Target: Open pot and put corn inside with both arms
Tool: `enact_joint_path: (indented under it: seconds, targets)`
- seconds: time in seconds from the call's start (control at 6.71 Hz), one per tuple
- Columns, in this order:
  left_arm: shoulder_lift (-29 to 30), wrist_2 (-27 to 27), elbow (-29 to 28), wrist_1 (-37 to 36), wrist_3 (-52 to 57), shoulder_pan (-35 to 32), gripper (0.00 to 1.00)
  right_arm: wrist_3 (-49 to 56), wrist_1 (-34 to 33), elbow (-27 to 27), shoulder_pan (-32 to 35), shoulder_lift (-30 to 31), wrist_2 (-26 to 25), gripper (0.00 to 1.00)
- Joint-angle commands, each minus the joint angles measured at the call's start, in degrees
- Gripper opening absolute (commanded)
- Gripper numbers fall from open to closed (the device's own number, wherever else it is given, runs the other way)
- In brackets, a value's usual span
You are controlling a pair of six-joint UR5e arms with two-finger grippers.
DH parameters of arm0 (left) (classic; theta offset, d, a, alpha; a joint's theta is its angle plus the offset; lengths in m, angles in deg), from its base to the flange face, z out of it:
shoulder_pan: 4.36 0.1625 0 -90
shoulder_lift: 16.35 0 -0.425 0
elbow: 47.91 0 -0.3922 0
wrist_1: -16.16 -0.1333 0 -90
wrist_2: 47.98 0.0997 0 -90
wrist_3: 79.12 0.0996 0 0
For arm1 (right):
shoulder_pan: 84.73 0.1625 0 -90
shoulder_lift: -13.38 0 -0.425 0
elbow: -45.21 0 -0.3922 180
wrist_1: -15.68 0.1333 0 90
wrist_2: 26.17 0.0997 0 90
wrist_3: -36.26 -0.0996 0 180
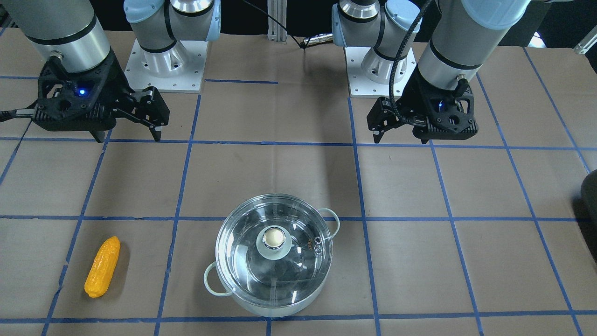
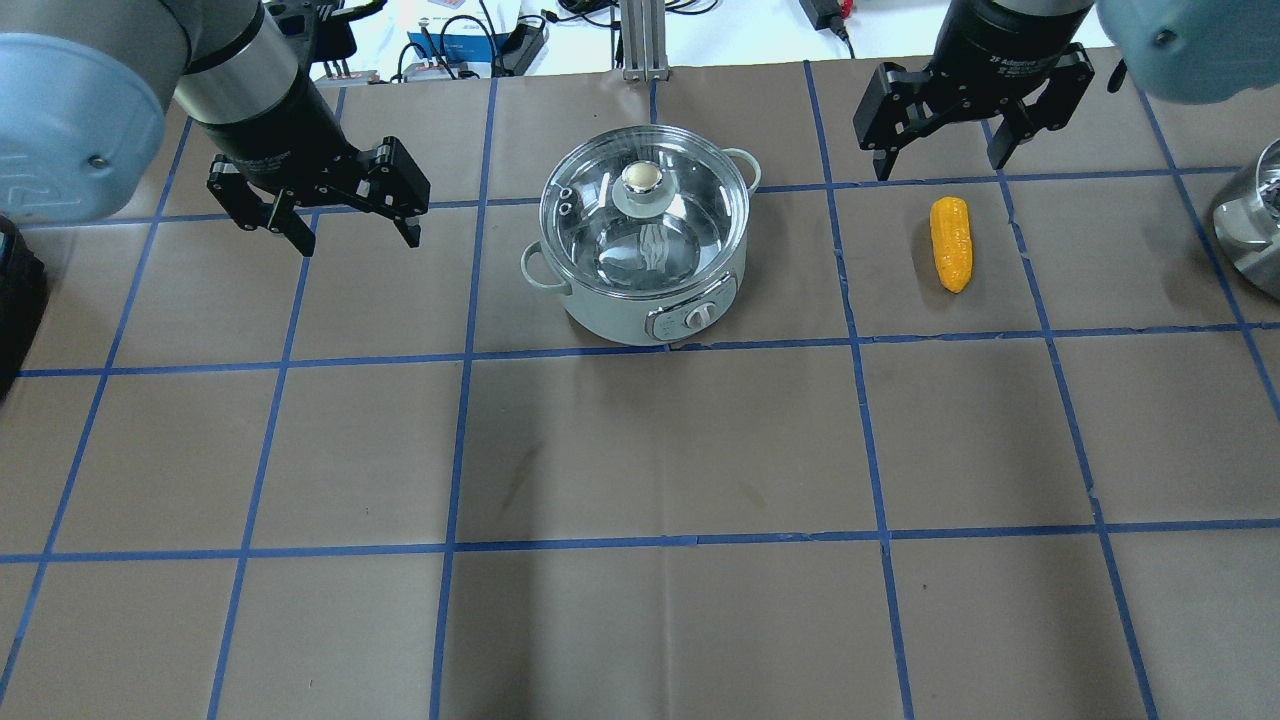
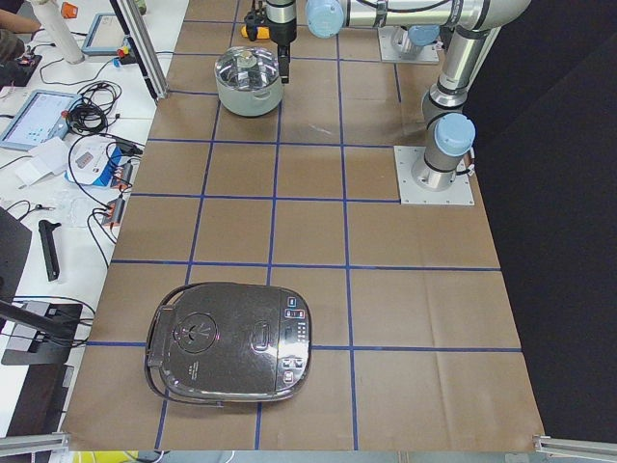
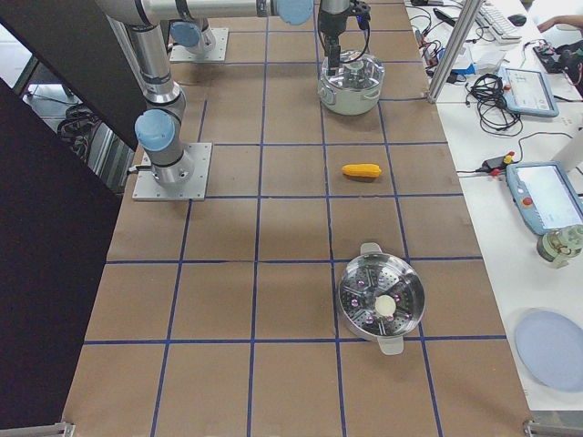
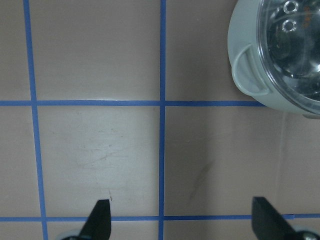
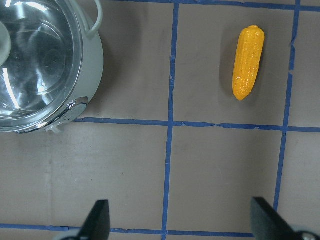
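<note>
To open the pot, my left gripper should next grab the small knob [image 1: 274,238] at the lid's center, since the lid spreads too wide for the fingertips.
The steel pot [image 2: 610,315] with mint handles stands at the far middle of the table, its glass lid [image 2: 690,215] on and the knob [image 2: 642,179] on top. The yellow-orange corn [image 2: 950,243] lies flat to its right. My left gripper [image 2: 358,240] is open and empty, hovering left of the pot. My right gripper [image 2: 940,165] is open and empty, on the near side of the corn. In the front view the pot [image 1: 275,309] is central, the corn [image 1: 102,266] at left. The left wrist view shows the pot's handle [image 5: 248,70]; the right wrist view shows the corn [image 6: 247,62].
A steel steamer pot [image 4: 381,300] stands on my right end of the table and a black rice cooker [image 3: 231,340] on my left end. Cables, tablets and a blue plate [image 4: 551,339] lie on the white bench beyond the table's far edge.
</note>
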Motion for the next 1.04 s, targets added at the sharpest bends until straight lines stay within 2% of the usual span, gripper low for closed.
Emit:
enact_joint_path:
  seconds: [0.0, 0.3, 0.45, 0.6, 0.74, 0.89]
  targets:
    - [0.09, -0.26, 0.13, 0.00, 0.00, -0.02, 1.00, 0.00, 0.04, -0.02, 0.00, -0.01, 0.00, 1.00]
    - [1.31, -0.18, 0.04, -0.44, -0.26, -0.19, 1.00, 0.52, 0.39, 0.07, -0.61, -0.10, -0.18, 1.00]
    - [2.10, -0.09, -1.35, -0.96, -0.79, -0.37, 1.00, 0.62, 0.39, 0.07, -0.88, -0.36, -0.62, 1.00]
    - [4.46, -1.13, -5.11, -1.32, -2.62, -0.89, 1.00, 0.79, 0.05, 0.07, -0.88, -0.80, -1.05, 1.00]
    - [9.44, -0.88, -9.67, -1.41, -4.12, -4.64, 1.00, 0.88, -0.91, -0.19, -1.14, -3.32, -1.06, 1.00]
    - [15.23, -1.05, -13.54, -4.54, -10.92, -9.37, 1.00, 0.97, -7.02, -0.72, -2.80, -5.70, -1.15, 1.00]
